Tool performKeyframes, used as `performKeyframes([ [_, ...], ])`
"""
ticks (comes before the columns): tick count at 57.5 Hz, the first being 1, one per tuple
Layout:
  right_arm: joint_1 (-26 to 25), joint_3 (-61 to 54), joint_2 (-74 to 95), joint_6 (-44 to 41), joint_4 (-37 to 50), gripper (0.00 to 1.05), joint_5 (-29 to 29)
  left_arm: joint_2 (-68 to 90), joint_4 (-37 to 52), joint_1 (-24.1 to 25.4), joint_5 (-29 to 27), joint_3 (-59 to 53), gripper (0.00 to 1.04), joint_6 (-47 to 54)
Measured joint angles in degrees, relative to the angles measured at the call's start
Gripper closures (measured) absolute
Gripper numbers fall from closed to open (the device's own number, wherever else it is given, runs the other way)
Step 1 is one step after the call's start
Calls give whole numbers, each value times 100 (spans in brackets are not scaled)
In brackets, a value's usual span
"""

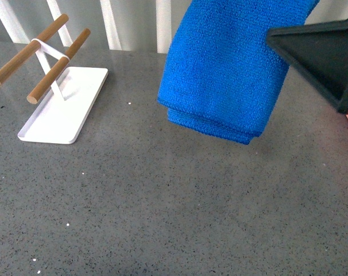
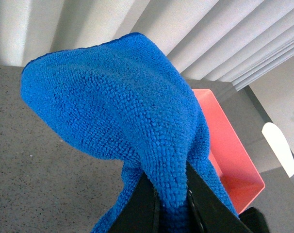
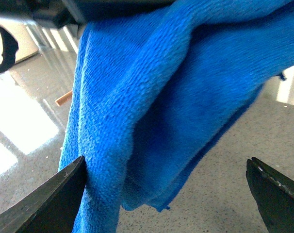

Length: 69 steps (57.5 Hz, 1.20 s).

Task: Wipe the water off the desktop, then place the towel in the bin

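Observation:
I next need to take hold of the towel with my right gripper by its loose hanging end (image 3: pixel 101 191), to carry the wiping job through to the bin.
The blue towel (image 1: pixel 231 69) hangs folded in the air above the dark-grey desktop (image 1: pixel 162 201), right of centre in the front view. My left gripper (image 2: pixel 172 204) is shut on the towel (image 2: pixel 113 107) and holds it up; its dark jaws pinch a bunch of cloth. The salmon-pink bin (image 2: pixel 234 160) shows just beyond the towel in the left wrist view. My right gripper (image 3: pixel 166 194) is open, its fingers (image 3: pixel 45 204) wide apart, with the hanging towel (image 3: pixel 161 87) close in front of it. A dark gripper part (image 1: pixel 323 52) shows at the right of the front view.
A white flat-based rack (image 1: pixel 65 103) with two wooden bars (image 1: pixel 30 49) stands at the back left of the desktop. A pale ribbed wall (image 2: pixel 186 29) runs behind the desk. A wooden bar end (image 3: pixel 63 98) shows in the right wrist view.

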Motion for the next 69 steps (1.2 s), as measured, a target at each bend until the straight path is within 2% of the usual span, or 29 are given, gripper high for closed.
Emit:
performKeyframes([
  [14, 378, 343, 435, -570, -31, 7, -31, -44, -20, -83, 31, 24, 100, -142],
  [23, 402, 605, 463, -586, -83, 8, 243, -63, -33, -107, 28, 24, 100, -197],
  [30, 376, 601, 463, -597, 13, 30, 208, -85, -35, -107, 31, 22, 100, -199],
  [58, 127, 535, 367, -649, -155, 98, -11, -107, -120, -33, -13, -44, 100, -197],
  [61, 105, 535, 341, -651, -157, 102, -31, -107, -122, -28, -13, -48, 100, -197],
  [69, 72, 535, 289, -649, -190, 102, -55, -127, -142, -9, -13, -50, 100, -195],
])
